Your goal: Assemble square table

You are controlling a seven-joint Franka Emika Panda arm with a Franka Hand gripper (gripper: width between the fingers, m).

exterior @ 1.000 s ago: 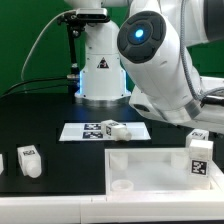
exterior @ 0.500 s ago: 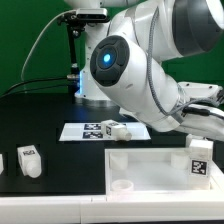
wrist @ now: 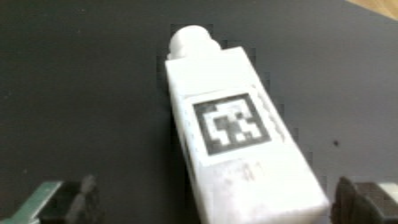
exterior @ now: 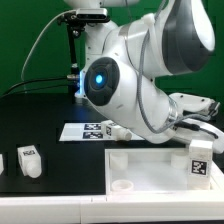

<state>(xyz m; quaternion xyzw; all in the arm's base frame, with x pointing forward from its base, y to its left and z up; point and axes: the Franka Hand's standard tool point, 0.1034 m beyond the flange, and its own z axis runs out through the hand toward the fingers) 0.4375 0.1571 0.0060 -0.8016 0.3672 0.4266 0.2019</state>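
Observation:
My gripper should close on the leg now: my fingers are around its lower end (wrist: 270,198), below the tag in the wrist view. Closing now would hold the leg.
In the wrist view a white leg (wrist: 222,120) with a black-and-white tag lies flat on the black table. My gripper (wrist: 214,200) is open, with one dark finger (wrist: 59,196) on each side of the leg's lower end, apart from it. In the exterior view the white square top (exterior: 150,165) lies at the front right, and a tagged leg (exterior: 200,158) stands at its right end. My hand (exterior: 197,118) is low just behind it, its fingers hidden by the arm. Another leg (exterior: 28,160) lies at the left.
The marker board (exterior: 82,130) lies in the middle of the table, with a tagged leg (exterior: 116,130) on it, partly behind my arm. A white piece (exterior: 1,160) shows at the left edge. The robot base (exterior: 100,75) stands behind.
My arm has swung across the exterior view. Its joint with the blue light moved left and down, and it now covers more of the marker board. The parts have not moved.

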